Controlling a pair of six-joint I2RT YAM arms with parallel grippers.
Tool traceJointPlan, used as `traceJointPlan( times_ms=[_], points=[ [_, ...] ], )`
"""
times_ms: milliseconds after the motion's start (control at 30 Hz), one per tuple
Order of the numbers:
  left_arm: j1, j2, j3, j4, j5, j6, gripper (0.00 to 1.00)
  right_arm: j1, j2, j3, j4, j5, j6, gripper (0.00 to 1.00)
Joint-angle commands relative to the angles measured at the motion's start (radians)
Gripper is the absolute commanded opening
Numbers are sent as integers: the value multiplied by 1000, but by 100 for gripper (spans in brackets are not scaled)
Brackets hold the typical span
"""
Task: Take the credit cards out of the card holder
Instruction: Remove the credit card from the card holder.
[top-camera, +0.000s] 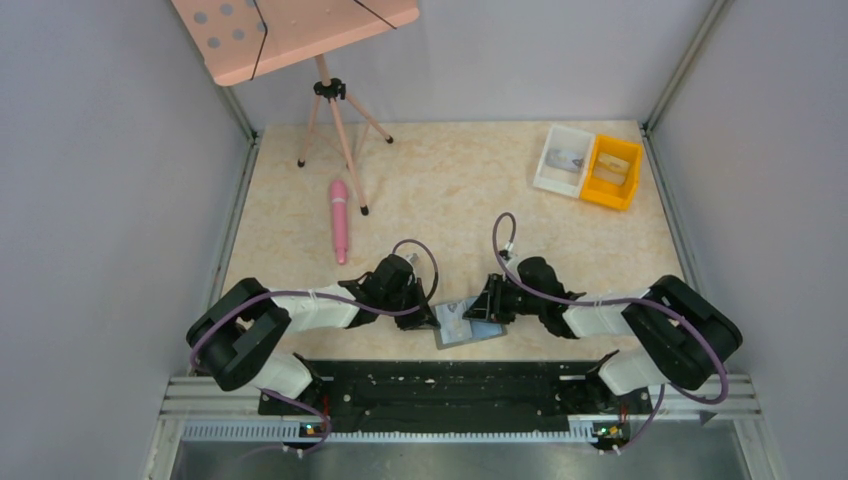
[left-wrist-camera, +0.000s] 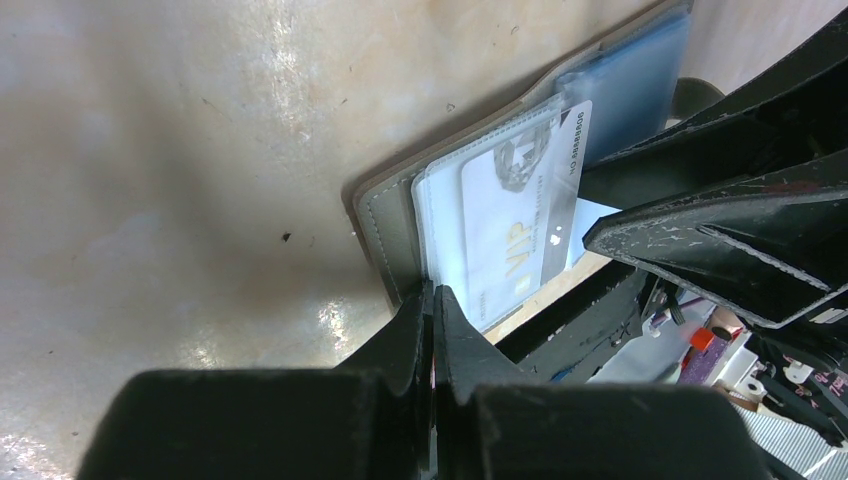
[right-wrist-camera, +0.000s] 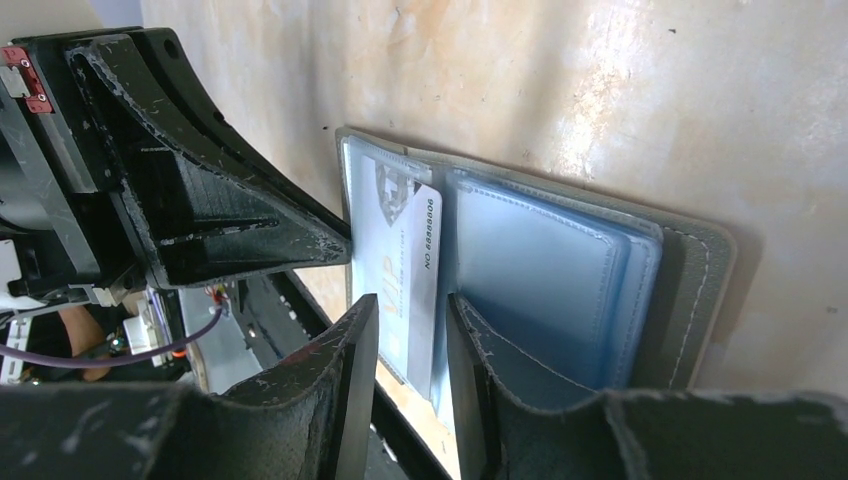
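Observation:
The robot's right gripper should close on the card now, since its fingers are down level with the card's edge in the right wrist view.
The dark-grey card holder lies open on the table near the front edge, with pale blue inner panels. A white card with gold "VIP" lettering sticks partly out of a clear sleeve; it also shows in the left wrist view. My left gripper is shut, its tips against the holder's edge; I cannot tell if it pinches anything. My right gripper is open, its jaws standing either side of the card's protruding end without clamping it.
A white bin and a yellow bin stand at the back right. A pink tripod and a pink stick are at the back left. The black base rail runs just in front of the holder.

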Motion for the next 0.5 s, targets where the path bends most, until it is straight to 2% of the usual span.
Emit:
traceJointPlan(
  times_ms=[0,300,367,467],
  points=[
    [-2,36,-12,-50,-45,19,0,12,25,33,27,4,-16,32],
    [-2,37,-9,-50,-44,16,0,24,48,36,41,-3,-17,30],
    [-2,39,-8,-50,-42,15,0,25,46,35,38,3,-19,27],
    [-3,37,-7,-50,-45,15,0,23,38,38,30,13,-26,15]
  ],
)
